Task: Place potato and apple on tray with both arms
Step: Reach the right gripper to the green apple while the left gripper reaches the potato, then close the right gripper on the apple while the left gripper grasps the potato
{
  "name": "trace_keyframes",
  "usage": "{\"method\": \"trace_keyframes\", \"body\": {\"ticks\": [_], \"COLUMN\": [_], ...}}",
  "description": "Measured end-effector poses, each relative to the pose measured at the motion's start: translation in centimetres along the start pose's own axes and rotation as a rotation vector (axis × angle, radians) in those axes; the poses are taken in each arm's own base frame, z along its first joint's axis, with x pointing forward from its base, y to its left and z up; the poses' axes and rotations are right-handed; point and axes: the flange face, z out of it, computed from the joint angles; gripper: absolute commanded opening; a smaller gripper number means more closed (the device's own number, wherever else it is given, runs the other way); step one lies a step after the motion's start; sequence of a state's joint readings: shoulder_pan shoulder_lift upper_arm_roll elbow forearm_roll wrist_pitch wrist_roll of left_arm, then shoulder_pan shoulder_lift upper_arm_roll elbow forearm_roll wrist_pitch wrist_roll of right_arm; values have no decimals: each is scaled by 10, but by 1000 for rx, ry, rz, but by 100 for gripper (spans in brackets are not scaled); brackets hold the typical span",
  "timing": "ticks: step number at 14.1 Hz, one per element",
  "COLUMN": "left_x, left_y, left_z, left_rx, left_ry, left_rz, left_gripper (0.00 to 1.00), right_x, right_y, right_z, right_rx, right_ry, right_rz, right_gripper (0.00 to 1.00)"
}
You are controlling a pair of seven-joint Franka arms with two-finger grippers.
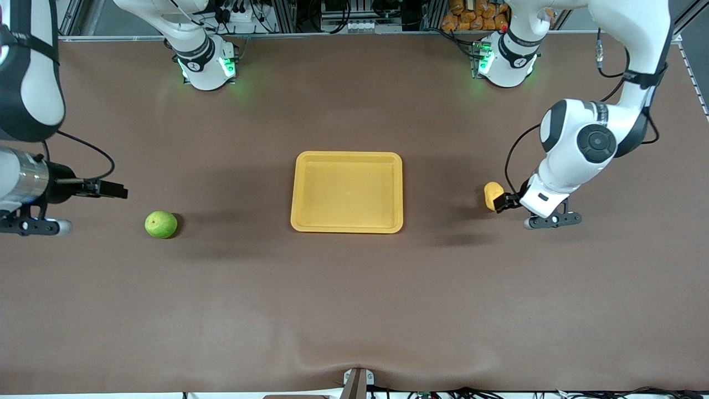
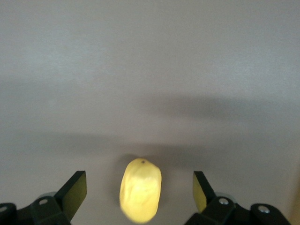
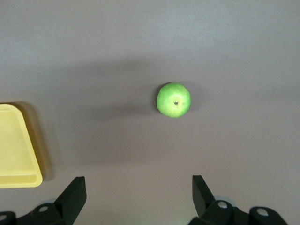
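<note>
I need to grab the potato around its rounded body (image 1: 493,192) (image 2: 140,190) with my left gripper next, to put the potato on the tray.
The yellow tray (image 1: 301,188) lies mid-table with nothing in it. The yellow-orange potato (image 1: 491,194) lies on the table toward the left arm's end. My left gripper (image 1: 502,201) is open and still above it. In the left wrist view the potato (image 2: 140,194) sits between the fingers (image 2: 75,190) with a gap on each side. The green apple (image 1: 161,224) lies toward the right arm's end. My right gripper (image 1: 113,191) is open and empty over bare table beside the apple. The right wrist view shows the apple (image 3: 174,100), apart from the gripper (image 3: 139,192), and a tray corner (image 3: 16,150).
A heap of orange items (image 1: 476,15) and cable racks stand past the table edge by the arm bases. A small mount (image 1: 357,382) sits at the table's front edge. Brown table top (image 1: 354,299) spreads around the tray.
</note>
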State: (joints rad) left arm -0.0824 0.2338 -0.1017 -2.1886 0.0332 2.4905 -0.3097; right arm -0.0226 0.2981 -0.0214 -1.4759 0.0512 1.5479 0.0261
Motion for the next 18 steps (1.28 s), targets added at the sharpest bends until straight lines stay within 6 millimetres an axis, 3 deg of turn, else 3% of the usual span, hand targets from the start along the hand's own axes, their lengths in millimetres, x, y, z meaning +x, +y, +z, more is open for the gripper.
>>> {"method": "trace_keyframes", "body": {"ticks": [2,10,14,18], "left_x": [-12,-42,-46,-51], "left_y": [-3,-10,-8,-5], "left_z": [21,65,78,83], "left_rx": [-1,-6,-5,-3], "left_ry": [-5,-18,-34,-46], "left_rz": [1,2,7,15], "left_gripper": [100,100,99,90], "right_x": [7,51,71,78], "right_y": [-3,-36,-14,3], "right_z": [15,91,138,172], "right_rx": [-2,-22,-42,-58], "right_ry": [-24,-53,-83,-33], "right_rz": [-4,-49,-22,-40], "right_gripper": [100,100,100,100]}}
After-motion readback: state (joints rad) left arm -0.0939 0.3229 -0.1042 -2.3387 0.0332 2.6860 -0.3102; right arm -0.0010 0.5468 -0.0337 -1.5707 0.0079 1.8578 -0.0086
